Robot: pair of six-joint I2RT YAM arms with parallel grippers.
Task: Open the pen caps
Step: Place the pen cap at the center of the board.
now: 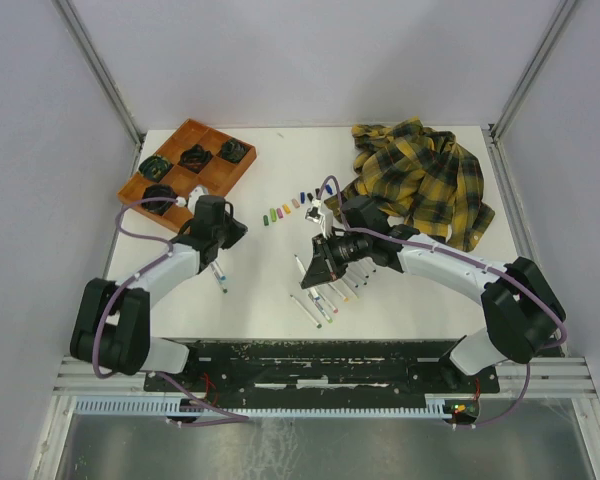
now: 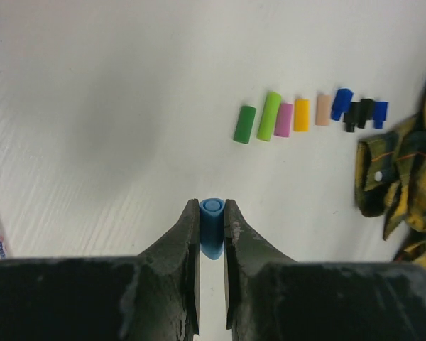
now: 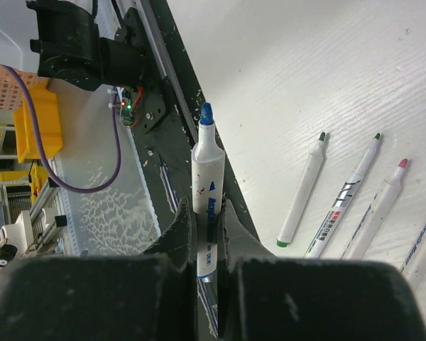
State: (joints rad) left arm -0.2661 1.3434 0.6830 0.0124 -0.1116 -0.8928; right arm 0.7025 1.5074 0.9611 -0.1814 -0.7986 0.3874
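Note:
My left gripper should keep hold of the light blue pen cap, lower it about 7 cm and move about 5 cm outward before letting go. For now it's too early to let go, as the cap hangs above empty table, short of the row's green end.
My left gripper (image 2: 212, 206) is shut on a light blue pen cap (image 2: 212, 229), held just above the white table. A row of loose pen caps (image 2: 302, 114) lies ahead to the right, running from green (image 2: 245, 124) through pink, yellow and blue to black. From above, that row (image 1: 285, 210) lies between the two arms. My right gripper (image 3: 208, 209) is shut on a white marker (image 3: 207, 167) whose bare blue tip points away over the table's near edge. Uncapped markers (image 3: 303, 188) lie on the table to its right.
A wooden compartment tray (image 1: 185, 135) holding dark items sits at the back left. A yellow and black plaid shirt (image 1: 420, 175) is heaped at the back right. Several markers (image 1: 325, 300) lie near the front, and more (image 1: 220, 277) lie by the left arm.

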